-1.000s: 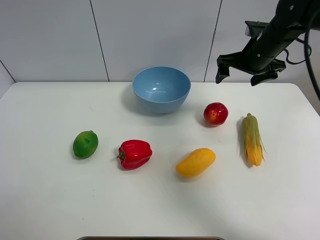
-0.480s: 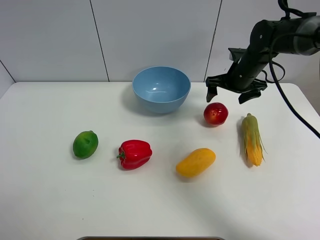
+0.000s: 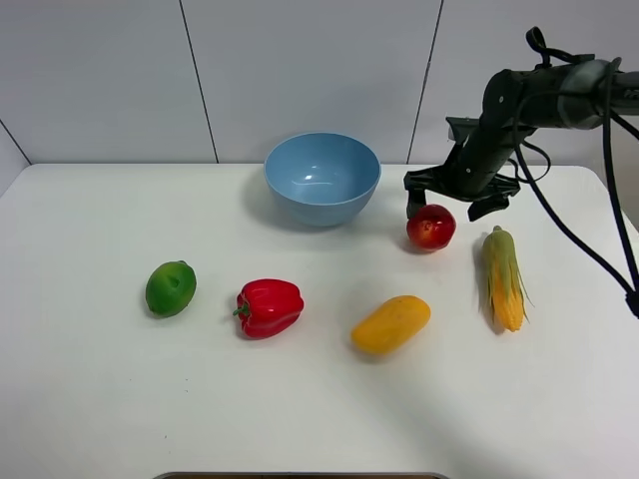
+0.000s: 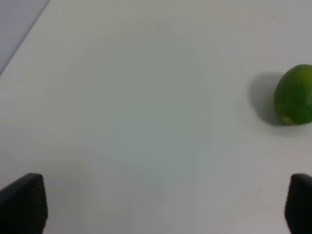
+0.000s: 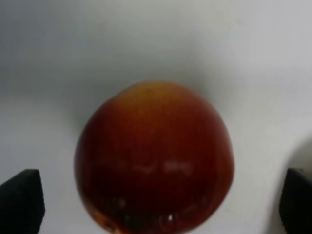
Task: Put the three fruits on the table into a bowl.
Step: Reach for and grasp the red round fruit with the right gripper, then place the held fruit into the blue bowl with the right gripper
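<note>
The robot's right gripper isn't ready to close yet and will move down about 6 cm toward the red peach (image 3: pixel 430 227) (image 5: pixel 154 156) first: its fingers are short of the peach, above the white table.
The red peach (image 3: pixel 430 227) sits on the white table (image 3: pixel 100 399), right of the light-blue bowl (image 3: pixel 321 207). My right gripper (image 3: pixel 451 204) hangs open just above and behind the peach, one finger on each side. In the right wrist view the peach (image 5: pixel 154 156) fills the space between the open gripper's (image 5: pixel 158 204) fingers, untouched. The yellow-orange mango (image 3: pixel 390 324) lies in front of the peach. The green lime (image 3: pixel 171 287) rests at the left. In the left wrist view my left gripper (image 4: pixel 161 204) is open over bare table, the lime (image 4: pixel 294 95) well off to one side.
A glossy red bell pepper (image 3: pixel 270 307) sits between the lime and the mango. A corn cob (image 3: pixel 504 277) in green husk lies right of the peach, close to the right gripper. The left arm is outside the exterior view.
The right arm has come down and moved left, from high above the table's back edge to just over the peach. Its jaws stayed open. Nothing on the table moved.
</note>
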